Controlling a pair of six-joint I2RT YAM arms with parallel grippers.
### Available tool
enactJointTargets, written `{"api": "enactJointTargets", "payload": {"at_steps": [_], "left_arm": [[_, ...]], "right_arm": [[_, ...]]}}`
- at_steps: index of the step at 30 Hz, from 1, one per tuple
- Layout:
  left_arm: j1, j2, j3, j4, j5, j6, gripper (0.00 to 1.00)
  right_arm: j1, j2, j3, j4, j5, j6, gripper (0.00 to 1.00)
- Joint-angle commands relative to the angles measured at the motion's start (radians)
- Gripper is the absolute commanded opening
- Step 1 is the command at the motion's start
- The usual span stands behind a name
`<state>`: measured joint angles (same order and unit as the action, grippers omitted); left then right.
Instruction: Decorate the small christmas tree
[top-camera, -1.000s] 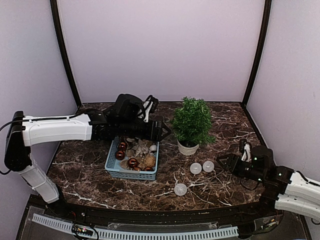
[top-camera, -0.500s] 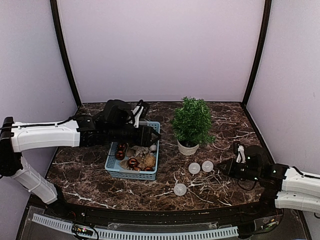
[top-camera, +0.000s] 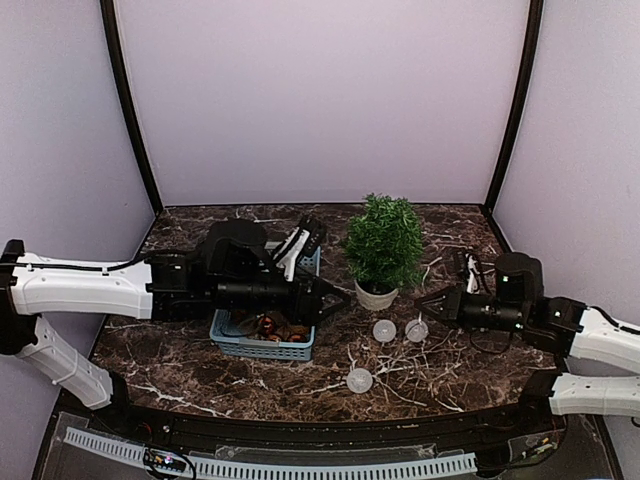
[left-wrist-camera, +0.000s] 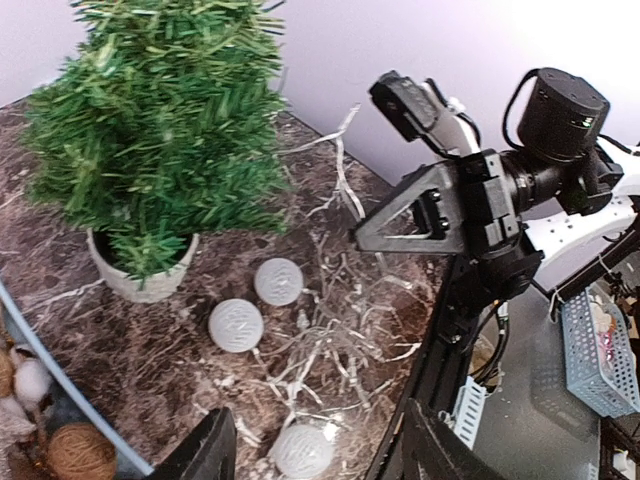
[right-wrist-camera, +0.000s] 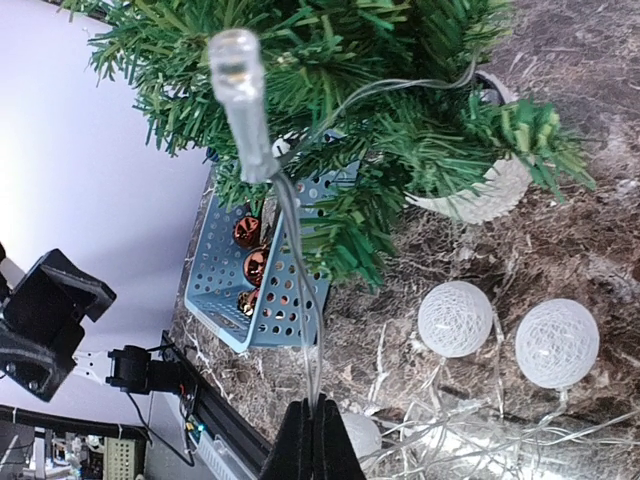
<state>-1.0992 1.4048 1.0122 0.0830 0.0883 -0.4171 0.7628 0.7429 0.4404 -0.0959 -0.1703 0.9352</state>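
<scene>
Next, the left gripper grabs the string by its loose clear wire (top-camera: 388, 369), which leaves the white woven balls free to hang on the tree (top-camera: 384, 240).
The small christmas tree (top-camera: 384, 240) stands in its white pot (top-camera: 376, 294) at the table's middle; it also shows in the left wrist view (left-wrist-camera: 160, 130) and the right wrist view (right-wrist-camera: 380, 100). My right gripper (top-camera: 425, 300) (right-wrist-camera: 318, 425) hovers just right of the pot, shut on the clear wire of a light string (right-wrist-camera: 300, 300). The wire's LED bulb (right-wrist-camera: 240, 90) sticks up against the branches. My left gripper (top-camera: 340, 297) (left-wrist-camera: 320, 460) hangs open and holds nothing, left of the pot, above the string tangle (left-wrist-camera: 330, 340).
A blue basket (top-camera: 265, 345) (right-wrist-camera: 225, 300) of copper baubles and cones sits left of the tree, under my left arm. Three white woven balls (top-camera: 384, 330) (top-camera: 416, 330) (top-camera: 360, 379) lie on the marble in front of the pot among the light string. Walls enclose three sides.
My right gripper has shut on the wire and risen left toward the tree. My left gripper drew back over the basket, then came forward and right toward the pot.
</scene>
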Motion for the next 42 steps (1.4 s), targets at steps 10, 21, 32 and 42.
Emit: {"api": "enactJointTargets", "payload": {"at_steps": [10,21,32,42], "left_arm": [[-0.113,0.214,0.021,0.226,0.021,0.108,0.73],[-0.145,0.324,0.066,0.441,0.043,0.187,0.80],[-0.148,0.424,0.137,0.433,0.009,0.174,0.50],[-0.148,0.470,0.171,0.434,-0.048,0.159,0.25]], "right_arm": [[0.065,0.162,0.146,0.132,-0.108,0.088,0.00],[0.072,0.151,0.157,0.147,-0.121,0.141,0.00],[0.072,0.143,0.156,0.164,-0.129,0.163,0.00],[0.072,0.137,0.163,0.177,-0.136,0.165,0.00]]}}
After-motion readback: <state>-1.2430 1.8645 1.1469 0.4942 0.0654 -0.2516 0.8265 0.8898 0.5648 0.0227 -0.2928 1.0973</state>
